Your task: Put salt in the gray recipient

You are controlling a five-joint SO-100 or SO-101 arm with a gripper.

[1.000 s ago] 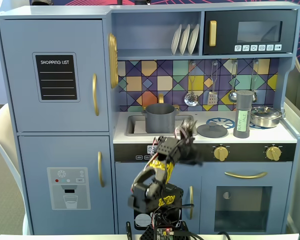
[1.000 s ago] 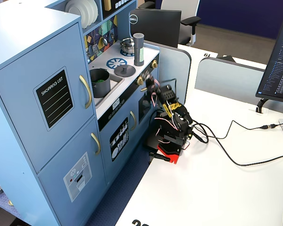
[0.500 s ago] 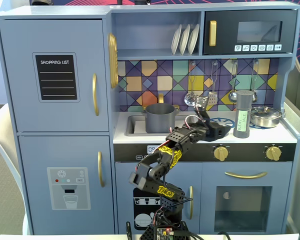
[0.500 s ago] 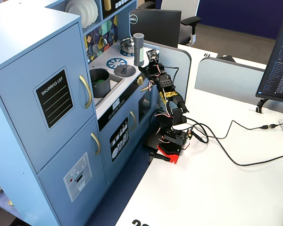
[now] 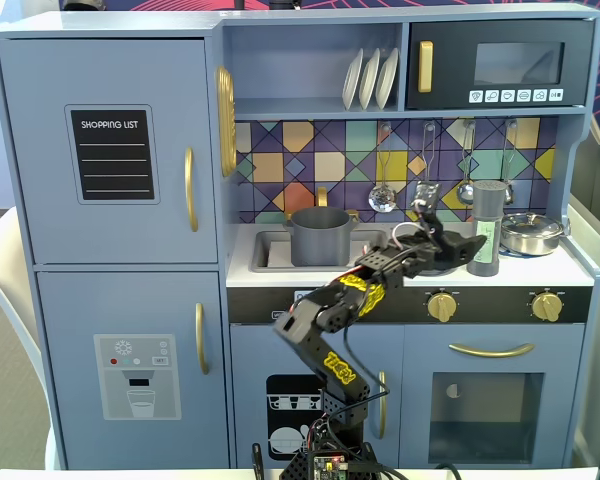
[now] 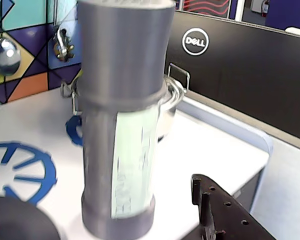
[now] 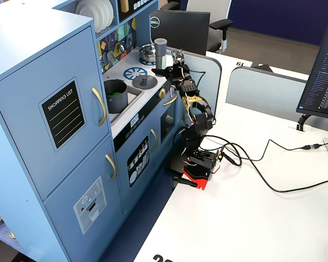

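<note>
The salt shaker has a labeled body (image 5: 485,241), and my gripper will take hold of it there next, so that it can put salt in the gray pot (image 5: 320,238).
The salt (image 5: 488,228) is a tall dark gray shaker with a pale green label. It stands upright on the white counter, right of the burner. In the wrist view the salt (image 6: 122,125) fills the middle. My gripper (image 5: 470,245) is open and just short of its base. One black finger (image 6: 212,205) shows at the lower right, clear of the shaker; the other is out of that view. The gray recipient (image 5: 320,236) is a matte gray pot in the sink at the left, also seen in a fixed view (image 7: 116,94).
A shiny steel pan (image 5: 532,233) stands right behind the salt, close to the counter's right edge (image 6: 250,145). A flat gray lid (image 7: 145,81) lies by the blue burner print (image 6: 25,170). Ladles (image 5: 382,195) hang on the back wall.
</note>
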